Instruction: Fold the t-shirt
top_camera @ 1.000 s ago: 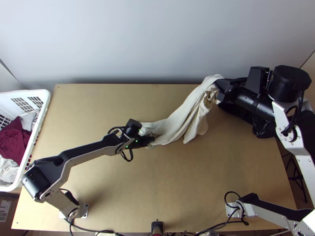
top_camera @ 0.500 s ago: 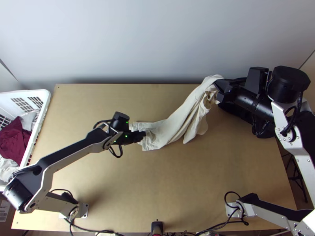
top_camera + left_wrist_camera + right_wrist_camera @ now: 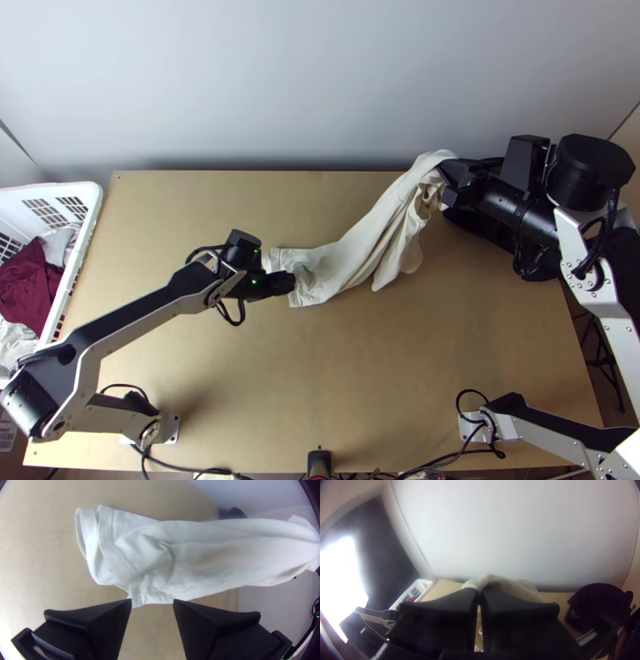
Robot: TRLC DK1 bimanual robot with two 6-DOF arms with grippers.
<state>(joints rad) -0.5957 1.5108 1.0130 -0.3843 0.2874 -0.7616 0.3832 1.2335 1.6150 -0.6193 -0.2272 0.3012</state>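
Next, my left gripper grips the cream t-shirt (image 3: pixel 364 248) by the hemmed edge (image 3: pixel 302 298) of its loose end to spread it over the table for folding.
The cream t-shirt (image 3: pixel 364 248) hangs bunched from my right gripper (image 3: pixel 448 172) at the table's back right, its lower end lying wrinkled on the table's middle. In the right wrist view my right gripper (image 3: pixel 479 591) is shut on a bit of the shirt (image 3: pixel 510 585). My left gripper (image 3: pixel 290 283) is at the shirt's lower left end. In the left wrist view the left gripper (image 3: pixel 152 601) stands open, with the shirt's (image 3: pixel 200 550) hemmed edge in front of its fingertips and nothing gripped.
A white basket (image 3: pixel 92 200) with maroon and white cloth stands at the table's left edge. Dark cloth (image 3: pixel 512 248) lies at the back right, under the right arm. A grey wall (image 3: pixel 320 88) rises behind the wooden table (image 3: pixel 344 384).
My left gripper has moved left, off the shirt's lower end, baring more of that end. The right gripper has hardly moved and still holds the shirt up.
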